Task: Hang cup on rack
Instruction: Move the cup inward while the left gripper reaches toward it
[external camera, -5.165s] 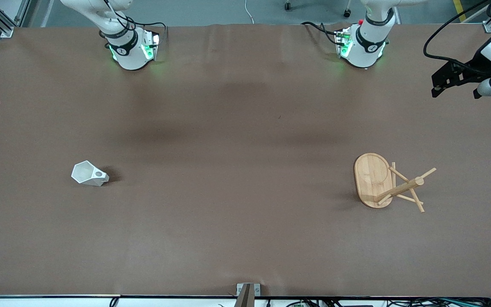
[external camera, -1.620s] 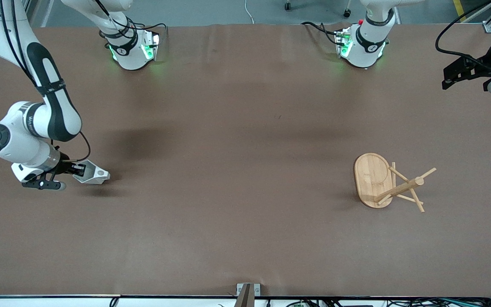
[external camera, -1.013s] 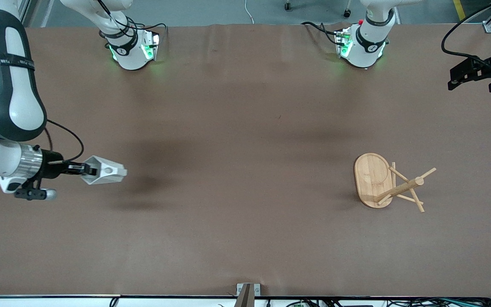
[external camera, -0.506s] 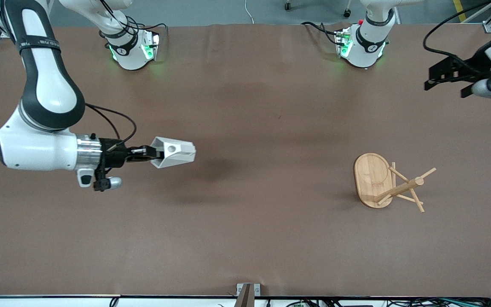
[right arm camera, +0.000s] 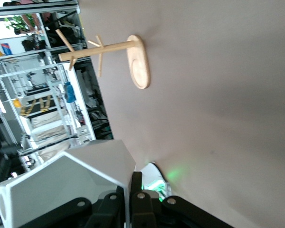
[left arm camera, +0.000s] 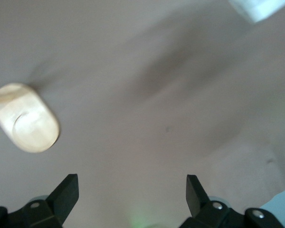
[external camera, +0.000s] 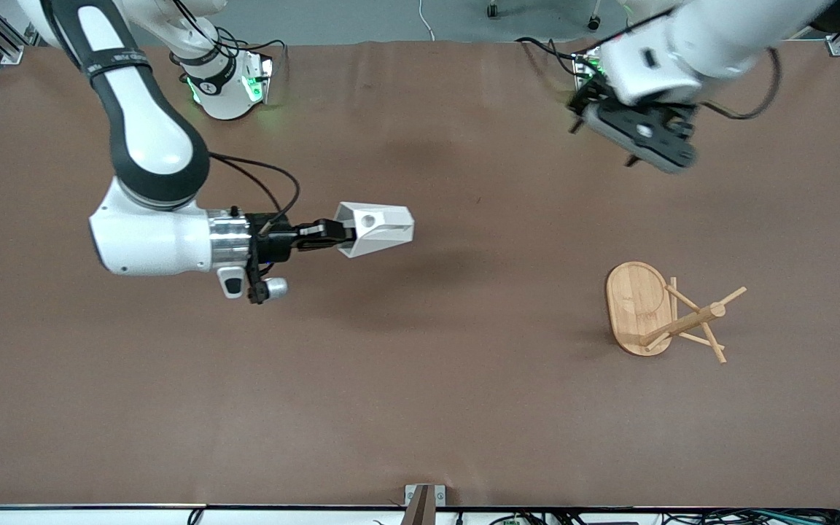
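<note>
I will next use my left gripper to grab the white cup by its closed bottom end [external camera: 397, 224], so the cup's hole stays free for the rack's peg [external camera: 733, 296].
The white faceted cup [external camera: 380, 227] hangs in the air over the middle of the table, lying sideways with its holed tab up. My right gripper [external camera: 334, 235] is shut on the cup's wall at the mouth; the right wrist view shows the cup [right arm camera: 66, 185] pinched between the fingers [right arm camera: 141, 190]. The bamboo rack [external camera: 671, 315] stands upright on its oval base toward the left arm's end of the table, also seen as the rack [right arm camera: 128, 52] and its base [left arm camera: 26, 118]. My left gripper [external camera: 646, 142] hovers open and empty over the table near its own arm's base, its fingertips [left arm camera: 66, 190] wide apart.
The table covering [external camera: 420, 379] is brown. The two arm bases [external camera: 227, 84] [external camera: 620, 80] stand along the edge farthest from the front camera. A small metal bracket [external camera: 424, 499] sits at the nearest edge.
My right arm has lifted the cup off the table and carried it toward the table's middle. My left arm has swung in from the table's end to over the table near its base.
</note>
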